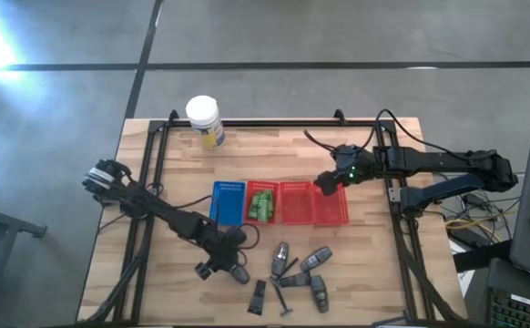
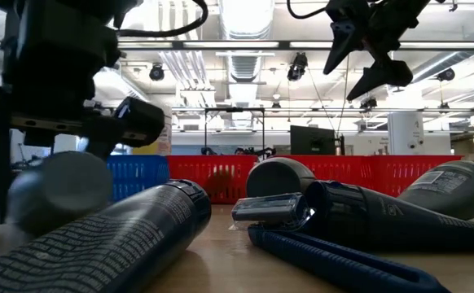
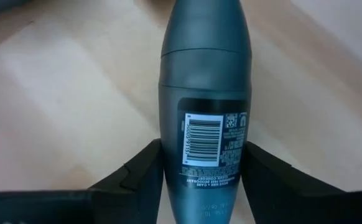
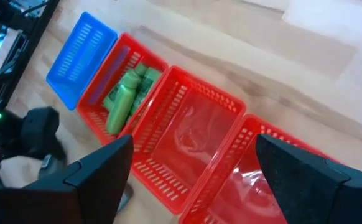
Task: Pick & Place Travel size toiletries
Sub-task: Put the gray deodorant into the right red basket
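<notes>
I will next use my right gripper to grab the grey tube by its flat round end, so that I can place it in an empty red basket.
My left gripper is near the table's near edge, shut on a grey tube with a barcode label. More grey tubes and thin black pieces lie flat to its right. Green bottles lie in the red basket beside the blue basket. My right gripper hangs open above the two other red baskets, touching nothing. My left gripper pinches the grey tube between its two fingers, on the labelled body behind the rounded cap. The fingers come from above, slanting toward the table's right, and grip across the tube. I cannot tell whether the tube is clear of the table.
A big white jar with a yellow label stands near the far edge. The four baskets sit in a row at mid-table. Black frame rails run along both sides. Bare wood lies between the jar and the baskets.
</notes>
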You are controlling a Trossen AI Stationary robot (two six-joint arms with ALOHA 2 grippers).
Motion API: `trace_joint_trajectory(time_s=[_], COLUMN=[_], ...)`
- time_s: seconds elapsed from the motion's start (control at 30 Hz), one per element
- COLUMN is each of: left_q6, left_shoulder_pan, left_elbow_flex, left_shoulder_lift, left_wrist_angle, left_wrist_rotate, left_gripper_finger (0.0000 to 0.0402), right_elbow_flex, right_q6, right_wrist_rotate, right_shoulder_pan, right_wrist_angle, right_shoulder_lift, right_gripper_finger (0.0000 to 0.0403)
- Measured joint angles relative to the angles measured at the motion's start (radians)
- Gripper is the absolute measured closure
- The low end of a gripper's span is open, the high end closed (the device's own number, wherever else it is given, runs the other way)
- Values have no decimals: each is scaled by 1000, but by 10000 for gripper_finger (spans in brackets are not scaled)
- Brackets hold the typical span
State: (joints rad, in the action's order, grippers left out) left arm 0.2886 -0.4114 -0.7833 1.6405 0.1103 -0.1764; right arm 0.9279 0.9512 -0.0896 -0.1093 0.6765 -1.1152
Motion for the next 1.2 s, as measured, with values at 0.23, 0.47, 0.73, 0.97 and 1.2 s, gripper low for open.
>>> trace_joint_trajectory(time_s=[0.23,0.47,0.73,0.97,1.2], left_q6=[-30,-270,-405,-391,-294], left_shoulder_pan=[0,27,142,255,317], left_elbow_flex=[-52,-90,-196,-369,-479], left_shoulder_lift=[-50,-170,-162,-36,35], left_wrist_angle=[140,180,172,173,170], left_wrist_rotate=[128,321,530,608,600], left_gripper_finger=[218,218,218,218,218], right_elbow_flex=[0,0,0,0,0], right_q6=[-8,-8,31,44,45], right_wrist_rotate=[100,207,224,259,254], right_shoulder_pan=[2,2,2,19,38], right_wrist_angle=[-1,-24,-207,-250,-289], right_shoulder_lift=[0,0,-3,-50,-65], right_gripper_finger=[100,110,84,55,43])
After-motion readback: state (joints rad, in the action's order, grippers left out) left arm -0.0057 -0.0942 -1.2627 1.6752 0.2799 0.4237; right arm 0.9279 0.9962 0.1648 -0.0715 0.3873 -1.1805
